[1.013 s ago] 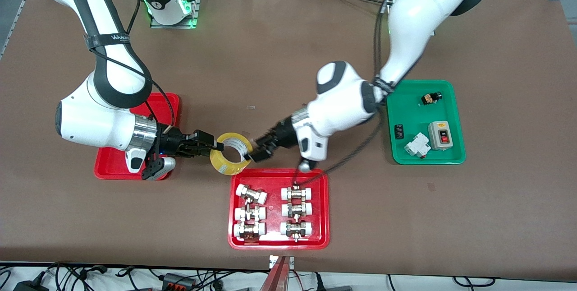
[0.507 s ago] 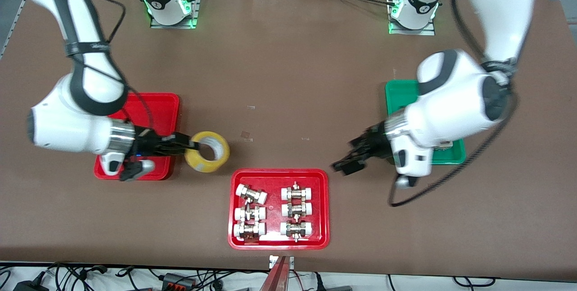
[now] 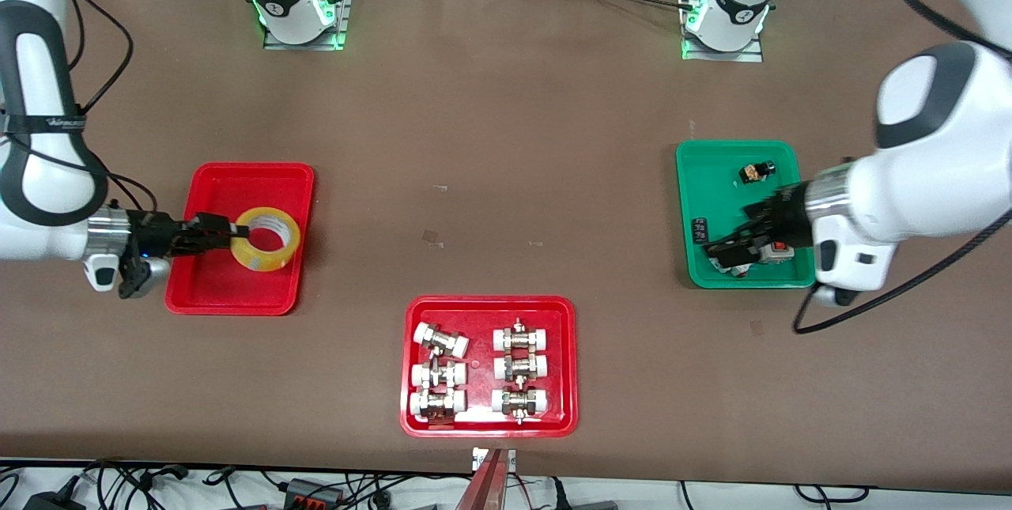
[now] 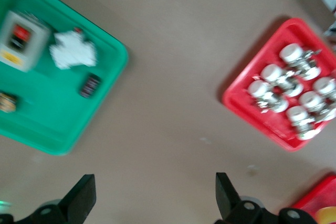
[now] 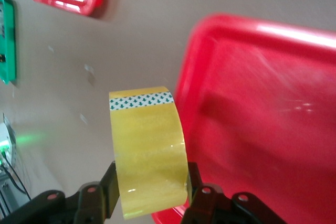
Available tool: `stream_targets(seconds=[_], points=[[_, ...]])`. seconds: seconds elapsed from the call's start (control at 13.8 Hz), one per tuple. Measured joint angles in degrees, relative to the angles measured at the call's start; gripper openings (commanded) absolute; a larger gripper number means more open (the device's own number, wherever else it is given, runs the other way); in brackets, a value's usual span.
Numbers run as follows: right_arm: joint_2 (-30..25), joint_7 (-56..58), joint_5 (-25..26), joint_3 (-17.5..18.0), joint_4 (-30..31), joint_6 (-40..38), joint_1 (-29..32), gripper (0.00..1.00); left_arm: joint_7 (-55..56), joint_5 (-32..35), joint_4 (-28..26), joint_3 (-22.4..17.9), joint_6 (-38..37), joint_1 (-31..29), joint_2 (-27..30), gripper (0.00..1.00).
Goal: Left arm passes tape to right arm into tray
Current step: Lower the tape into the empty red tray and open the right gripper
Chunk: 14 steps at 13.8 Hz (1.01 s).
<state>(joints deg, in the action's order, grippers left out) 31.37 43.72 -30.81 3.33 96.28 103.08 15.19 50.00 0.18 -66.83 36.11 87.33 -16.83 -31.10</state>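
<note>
The yellow tape still hangs above the red tray's bottom, so my right gripper should stay closed on it and lower it about 6 cm first, then let go once the tape is on that bottom.
My right gripper (image 3: pixel 233 235) is shut on the tape (image 3: pixel 266 239), a yellowish roll, and holds it over the plain red tray (image 3: pixel 237 289) at the right arm's end of the table. In the right wrist view the fingers (image 5: pixel 197 190) press both flat sides of the tape (image 5: pixel 149 150), with the tray (image 5: pixel 262 129) below and beside it. My left gripper (image 3: pixel 723 247) is open and empty over the green tray (image 3: pixel 715 170). In the left wrist view its fingertips (image 4: pixel 81 200) stand wide apart, with bare table between them.
The green tray (image 4: pixel 47 108) holds a switch box (image 3: pixel 771 237), a white breaker and small dark parts. A red tray with white-capped metal fittings (image 3: pixel 490 423) lies near the front camera at mid-table, also in the left wrist view (image 4: pixel 247 103). Arm bases stand along the table's top edge.
The left gripper has let go of the tape and drawn back to over the green tray. The right gripper has carried the tape from mid-table to over the plain red tray.
</note>
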Motion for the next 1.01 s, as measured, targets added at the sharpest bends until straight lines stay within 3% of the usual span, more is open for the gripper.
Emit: stream_targets(seconds=[0.22, 0.29, 0.36, 0.43, 0.51, 0.72, 1.01], points=[[1.3, 4.6, 2.5, 0.0, 2.5, 0.2, 2.9, 0.02, -14.0, 13.4, 0.2, 0.7, -9.7, -1.0, 2.0, 1.00], [2.0, 5.6, 2.8, 0.0, 2.7, 0.5, 3.4, 0.09, -17.1, 17.2, 0.2, 1.5, -12.5, -0.2, 2.5, 1.00], [2.7, 6.3, 2.9, 0.0, 2.7, 1.1, 3.5, 0.31, -18.6, 19.4, 0.0, 2.0, -14.0, 1.0, 3.0, 1.00], [3.2, 6.6, 3.7, 0.1, 2.7, 2.1, 3.5, 0.67, -19.0, 20.4, -0.3, 2.2, -14.5, 1.9, 3.2, 1.00], [3.4, 6.7, 5.2, 0.4, 2.7, 3.0, 3.4, 0.96, -19.2, 20.7, -0.5, 2.3, -14.5, 2.3, 3.3, 1.00], [3.4, 6.7, 7.5, 1.0, 2.7, 4.9, 3.0, 1.00, -19.9, 20.9, -1.7, 2.3, -14.2, 1.7, 3.5, 1.00], [2.8, 6.8, 12.9, 1.2, 2.2, 8.6, 0.3, 1.00, -20.1, 19.9, -9.7, 4.2, -7.9, -2.8, 7.3, 1.00]])
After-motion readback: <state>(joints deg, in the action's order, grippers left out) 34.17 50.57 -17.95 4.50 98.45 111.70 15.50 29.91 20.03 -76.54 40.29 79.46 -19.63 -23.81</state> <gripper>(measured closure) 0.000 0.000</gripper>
